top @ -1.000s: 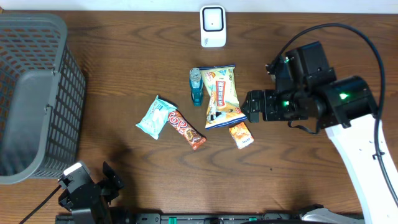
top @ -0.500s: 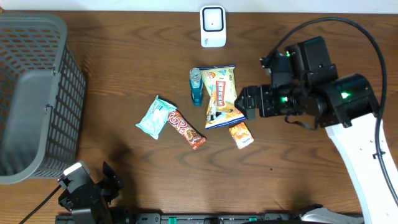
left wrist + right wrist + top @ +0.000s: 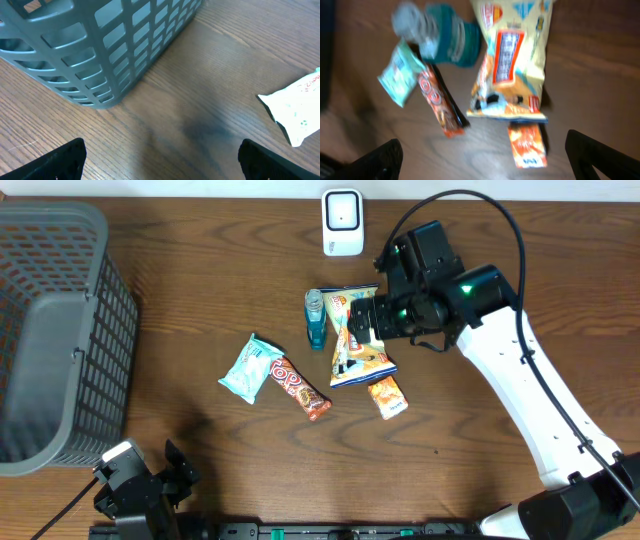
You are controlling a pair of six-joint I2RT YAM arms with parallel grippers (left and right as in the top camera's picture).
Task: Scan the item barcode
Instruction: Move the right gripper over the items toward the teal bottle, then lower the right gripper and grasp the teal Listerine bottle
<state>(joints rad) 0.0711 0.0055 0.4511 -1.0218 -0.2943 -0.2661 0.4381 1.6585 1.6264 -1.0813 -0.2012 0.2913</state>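
Next, my right gripper grabs the blue bottle by its capped neck (image 3: 314, 300) (image 3: 413, 24). This leaves the bottle's body uncovered to scan the barcode.
Several snack items lie mid-table: a yellow chip bag (image 3: 350, 355), a blue bottle (image 3: 316, 320), a mint packet (image 3: 250, 368), a red bar (image 3: 300, 388) and a small orange packet (image 3: 388, 396). The white barcode scanner (image 3: 342, 222) stands at the back edge. My right gripper (image 3: 362, 318) hovers open over the chip bag's upper part. In the blurred right wrist view the chip bag (image 3: 515, 70), bottle (image 3: 450, 40), red bar (image 3: 440, 100) and orange packet (image 3: 526, 145) lie below the open right gripper (image 3: 485, 160). My left gripper (image 3: 172, 475) rests open at the front left, holding nothing.
A grey slotted basket (image 3: 60, 330) fills the left side; its wall (image 3: 100, 45) shows in the left wrist view above the open left gripper (image 3: 162, 160), with the mint packet's end (image 3: 297, 105) at the right. A black cable loops above the right arm.
The right arm has swung left and toward the back, from beside the chip bag to over it. The left arm and the items have not moved.
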